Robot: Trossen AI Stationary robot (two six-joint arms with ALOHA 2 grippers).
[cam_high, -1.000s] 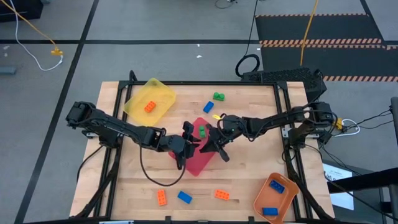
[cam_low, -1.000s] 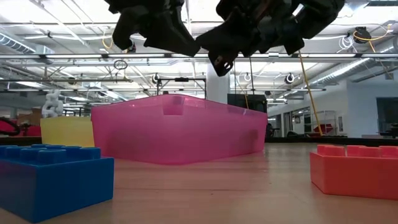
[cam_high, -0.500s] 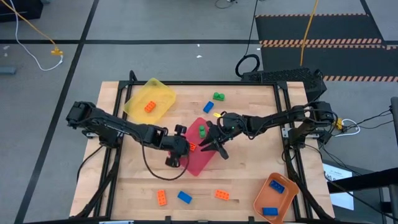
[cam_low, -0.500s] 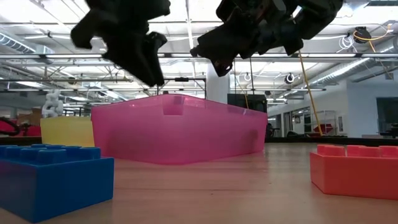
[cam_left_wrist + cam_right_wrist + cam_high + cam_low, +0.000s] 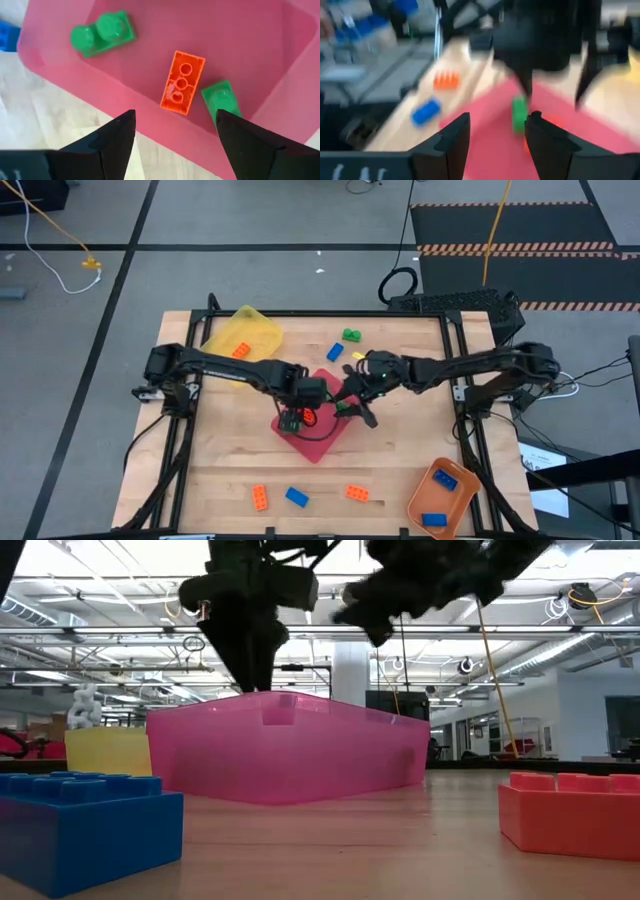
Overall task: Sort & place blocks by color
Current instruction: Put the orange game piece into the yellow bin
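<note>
The orange brick should go into the yellow tray [image 5: 247, 335] to be sorted, so my left gripper will pick up the orange brick by its long sides next.
The pink tray [image 5: 322, 442] stands mid-table and holds three green bricks [image 5: 102, 32] [image 5: 222, 100] and an orange brick [image 5: 182, 82], which lies studs-down on the tray floor. My left gripper [image 5: 175, 112] hangs open over the tray [image 5: 295, 418], pointing down, with the orange brick below its gap and untouched. My right gripper [image 5: 500, 116] is open too and reaches in from the table's right, above the tray's right corner [image 5: 352, 405]. It holds nothing.
The yellow tray [image 5: 245, 335] at far left holds an orange brick [image 5: 240, 352]. The orange tray [image 5: 425, 502] at near right holds two blue bricks. Loose bricks lie far [image 5: 335, 352] [image 5: 351, 335] and near [image 5: 260, 497] [image 5: 297, 497] [image 5: 357, 493].
My left gripper has swung from the tray's left side to over the tray and tipped from slanting to pointing straight down. The orange brick seen at its fingertips half a second ago now lies in the tray. My right gripper has drawn back a little toward the right and risen.
</note>
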